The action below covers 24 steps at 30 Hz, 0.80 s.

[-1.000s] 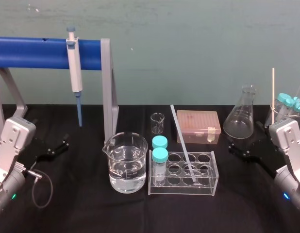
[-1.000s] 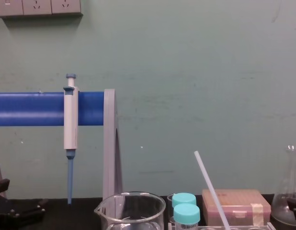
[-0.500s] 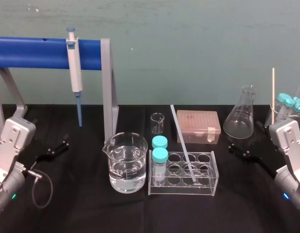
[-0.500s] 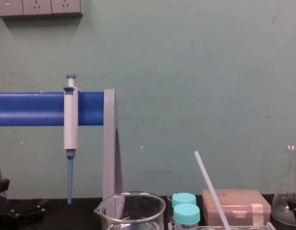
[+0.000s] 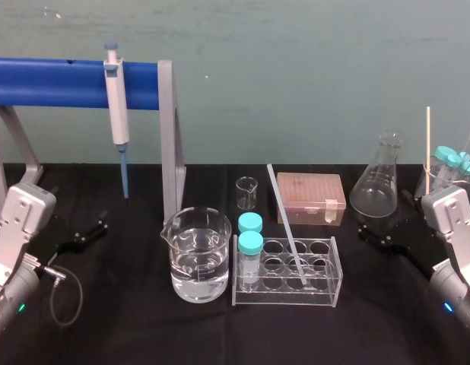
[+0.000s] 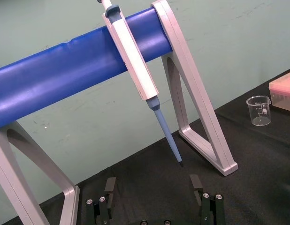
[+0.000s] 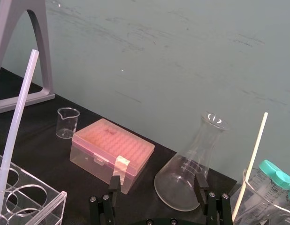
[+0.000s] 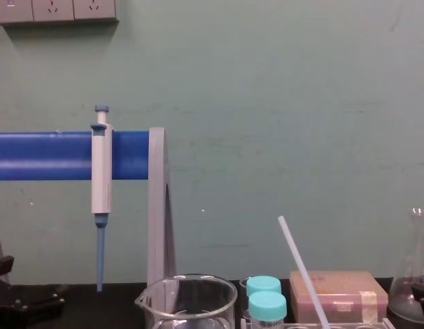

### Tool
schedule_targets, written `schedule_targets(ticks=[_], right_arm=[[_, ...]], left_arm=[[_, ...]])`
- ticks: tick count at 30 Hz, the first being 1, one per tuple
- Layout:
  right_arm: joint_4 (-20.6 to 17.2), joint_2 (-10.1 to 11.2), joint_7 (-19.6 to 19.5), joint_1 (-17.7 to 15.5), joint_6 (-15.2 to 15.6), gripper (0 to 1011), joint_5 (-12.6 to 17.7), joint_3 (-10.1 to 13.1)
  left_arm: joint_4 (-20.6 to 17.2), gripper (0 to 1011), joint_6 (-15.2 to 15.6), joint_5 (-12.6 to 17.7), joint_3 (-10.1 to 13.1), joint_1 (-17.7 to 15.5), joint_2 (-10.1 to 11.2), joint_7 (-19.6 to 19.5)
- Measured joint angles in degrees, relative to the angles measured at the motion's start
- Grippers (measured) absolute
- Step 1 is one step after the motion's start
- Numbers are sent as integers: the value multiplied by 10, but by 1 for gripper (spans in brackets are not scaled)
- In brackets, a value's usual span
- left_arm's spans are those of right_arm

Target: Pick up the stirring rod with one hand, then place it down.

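The stirring rod has its lower end closed in by the clear tube rack, while its upper part (image 8: 292,242) (image 7: 26,86) stands free. My right gripper next needs to grip it there to pick it up.
The stirring rod (image 5: 285,222) is a thin white translucent stick leaning in the clear tube rack (image 5: 326,293) at mid-table, its top tilted back and left. It also shows in the chest view (image 8: 302,271) and the right wrist view (image 7: 18,122). My right gripper (image 5: 373,236) rests low at the right, near the flask, well apart from the rod. Its fingers stand open with nothing between them (image 7: 157,183). My left gripper (image 5: 92,229) sits parked at the far left, open and empty (image 6: 153,187).
A beaker of water (image 5: 195,262) and two teal-capped vials (image 5: 250,245) stand left of the rod. Behind are a small beaker (image 5: 247,192), a pink box (image 5: 309,196) and a flask (image 5: 378,186). A pipette (image 5: 115,114) hangs on the blue stand (image 5: 60,82).
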Motion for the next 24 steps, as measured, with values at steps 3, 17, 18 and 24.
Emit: schedule_targets(ticks=[3,17,18,24], right_arm=[[-2,-2,4,0,4,1000,5,6],[-41,-55,179,46,123,1000,214,65],[-43,-57,189,51,132,1000,221,65],[-46,-71,239,97,203,1000,248,39]], left_arm=[[0,1000,0,0,0,0,0,0],[0,1000,0,0,0,0,0,0],[0,1000,0,0,0,0,0,0],[0,1000,0,0,0,0,0,0]])
